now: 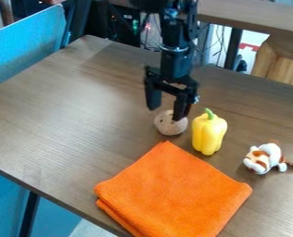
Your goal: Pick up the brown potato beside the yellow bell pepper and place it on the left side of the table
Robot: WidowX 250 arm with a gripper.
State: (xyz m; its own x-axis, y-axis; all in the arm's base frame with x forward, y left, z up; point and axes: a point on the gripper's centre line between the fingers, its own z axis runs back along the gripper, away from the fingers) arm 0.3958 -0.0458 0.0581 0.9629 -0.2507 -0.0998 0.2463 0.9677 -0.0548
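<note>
My gripper grabs the pale brown spotted object around its rounded body next. Then my gripper moves the object across the table.
The black gripper [167, 105] hangs down over the table's upper middle, open, with its two fingers apart and nothing between them. Just below it lies a round, pale brown object [170, 125] with small dark spots; the right fingertip overlaps its upper edge, and I cannot tell whether they touch. To the right of that stands a yellow bell pepper [208, 134] with a green stem. A folded orange cloth [174, 192] lies in front of both. Farther right is a small white, brown and orange toy animal [266, 159].
The brown wooden table [62, 125] has its front edge running diagonally at lower left. A blue panel [25, 48] rises beyond the table's left side. Behind the back edge are cables, a wooden box [279, 60] and another wooden surface [254, 16].
</note>
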